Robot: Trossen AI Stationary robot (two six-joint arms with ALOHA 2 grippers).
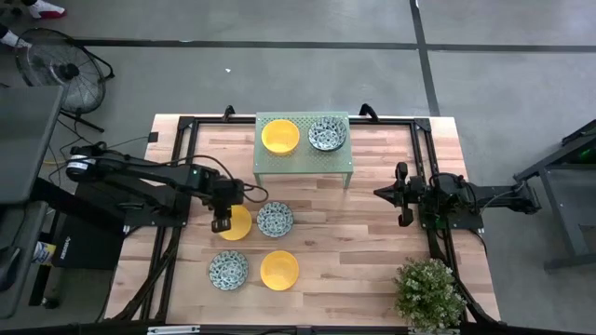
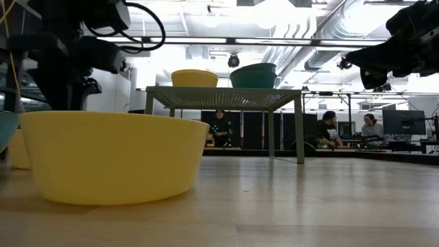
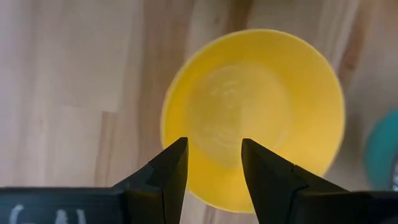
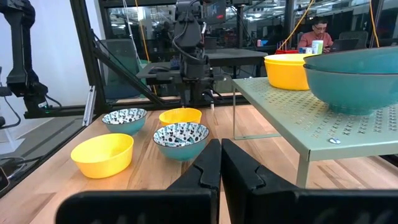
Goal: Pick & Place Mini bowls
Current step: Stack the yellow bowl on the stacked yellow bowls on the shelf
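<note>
Both fingers hang above the yellow bowl's rim (image 1: 235,238), over its hollow (image 1: 240,223), so closing my left gripper now would miss the bowl's rim. Lowering about 4 cm should come first.
Eight mini bowls show. On the table lie a yellow bowl (image 1: 238,223), a patterned bowl (image 1: 275,219), a second patterned bowl (image 1: 227,270) and a second yellow bowl (image 1: 278,269), each resting on its base. A stack of two yellow bowls (image 1: 279,136) and a stack of two patterned bowls (image 1: 327,134) stand on the pale green rack (image 1: 305,164). My left gripper (image 3: 214,155) is open and hangs over the left part of the first yellow bowl (image 3: 252,112), its fingers pointing down. My right gripper (image 4: 219,155) is shut and waits at the table's right side (image 1: 402,195).
A potted plant (image 1: 430,293) stands at the table's near right corner. The rack (image 2: 226,99) stands on legs at the far middle, with open room beneath it. Bare wood lies between the rack and the right arm. People sit in the room beyond the table.
</note>
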